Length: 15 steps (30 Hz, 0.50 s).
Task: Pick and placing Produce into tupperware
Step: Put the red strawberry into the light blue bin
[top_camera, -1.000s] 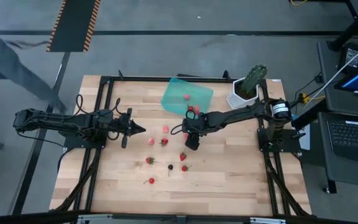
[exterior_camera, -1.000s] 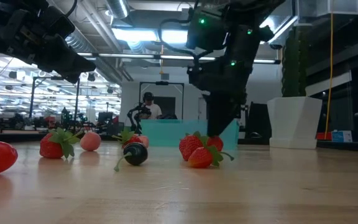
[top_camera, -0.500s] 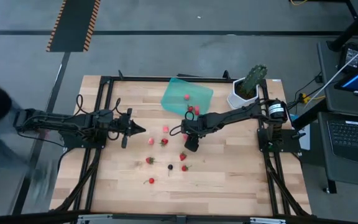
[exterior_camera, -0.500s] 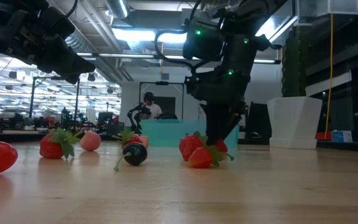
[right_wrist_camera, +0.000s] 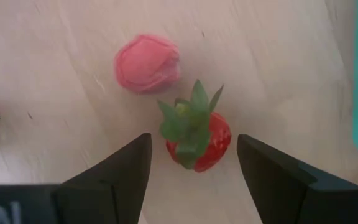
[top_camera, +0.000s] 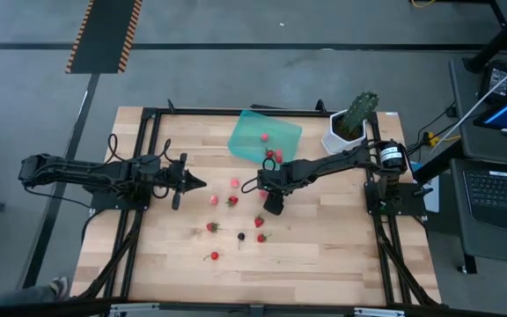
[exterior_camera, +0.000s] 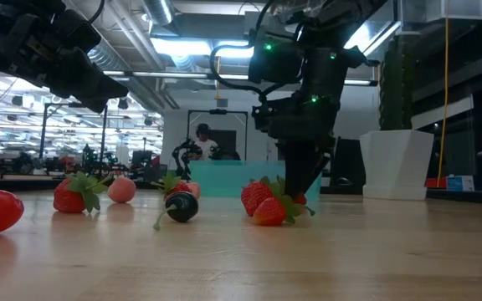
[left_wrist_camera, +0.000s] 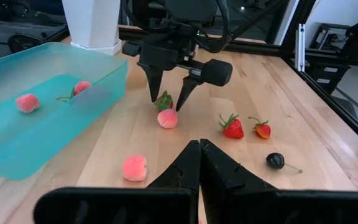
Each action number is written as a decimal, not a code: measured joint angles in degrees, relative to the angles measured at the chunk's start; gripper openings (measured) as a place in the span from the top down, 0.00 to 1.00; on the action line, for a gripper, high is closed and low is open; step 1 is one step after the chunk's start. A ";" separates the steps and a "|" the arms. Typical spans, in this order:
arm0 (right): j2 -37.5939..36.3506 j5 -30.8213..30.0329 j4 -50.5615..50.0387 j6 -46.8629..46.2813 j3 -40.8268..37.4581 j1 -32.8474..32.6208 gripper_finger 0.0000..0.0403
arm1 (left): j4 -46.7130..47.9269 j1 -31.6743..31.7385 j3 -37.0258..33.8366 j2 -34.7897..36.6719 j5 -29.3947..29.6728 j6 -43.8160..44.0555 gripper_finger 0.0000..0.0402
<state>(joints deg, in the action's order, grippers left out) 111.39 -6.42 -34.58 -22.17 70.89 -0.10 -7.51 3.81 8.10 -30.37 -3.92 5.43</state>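
Observation:
My right gripper should close on the red strawberry [right_wrist_camera: 211,148] now, because its fingers are beside the strawberry under the green top [right_wrist_camera: 188,124].
My right gripper [right_wrist_camera: 194,163] is open and points down at the table's middle [top_camera: 260,187]. Its fingers stand on either side of a red strawberry with a green top [right_wrist_camera: 197,140], without touching it. A pale pink berry [right_wrist_camera: 146,63] lies just beside that strawberry. The teal tupperware [top_camera: 265,134] sits on the far side and holds a few berries [left_wrist_camera: 27,102]. More red and pink berries [top_camera: 232,201] and a dark one [top_camera: 241,236] lie scattered on the wood. My left gripper [left_wrist_camera: 199,146] is shut and hovers left of the berries [top_camera: 202,183].
A green cactus in a white pot [top_camera: 350,123] stands at the far right, next to the tupperware. Black frame rails [top_camera: 139,229] run along both table sides. Bare wood lies toward the near edge [top_camera: 324,273]. A person sits in the room behind [exterior_camera: 201,142].
My right gripper has sunk a little toward the table, its open fingers now lower around the strawberry. A person who passed by the table's left side has moved off.

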 joint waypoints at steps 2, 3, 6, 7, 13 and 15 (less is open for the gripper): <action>0.00 -0.06 0.40 -0.03 0.00 0.00 0.41 | 0.02 0.00 0.00 0.00 0.00 0.00 1.00; 0.00 -0.09 0.51 -0.02 0.00 0.00 0.41 | 0.02 0.00 0.00 0.00 0.00 -0.02 1.00; 0.04 -0.18 0.54 -0.16 0.00 0.00 0.41 | 0.01 0.00 0.00 0.00 0.00 -0.01 1.00; 0.04 -0.23 0.51 -0.65 0.00 0.00 0.42 | 0.01 0.00 0.00 0.00 0.00 -0.01 1.00; 0.07 -0.30 -0.17 -1.32 0.00 0.66 0.55 | 0.01 0.00 0.00 0.00 0.00 -0.02 1.00; 0.07 -0.31 -0.15 -1.36 0.00 0.97 0.61 | 0.01 0.00 0.00 0.00 0.00 0.00 1.00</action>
<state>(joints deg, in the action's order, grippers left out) 111.46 -6.72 -34.73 -23.53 70.89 0.88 -7.49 3.81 8.10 -30.37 -3.92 5.43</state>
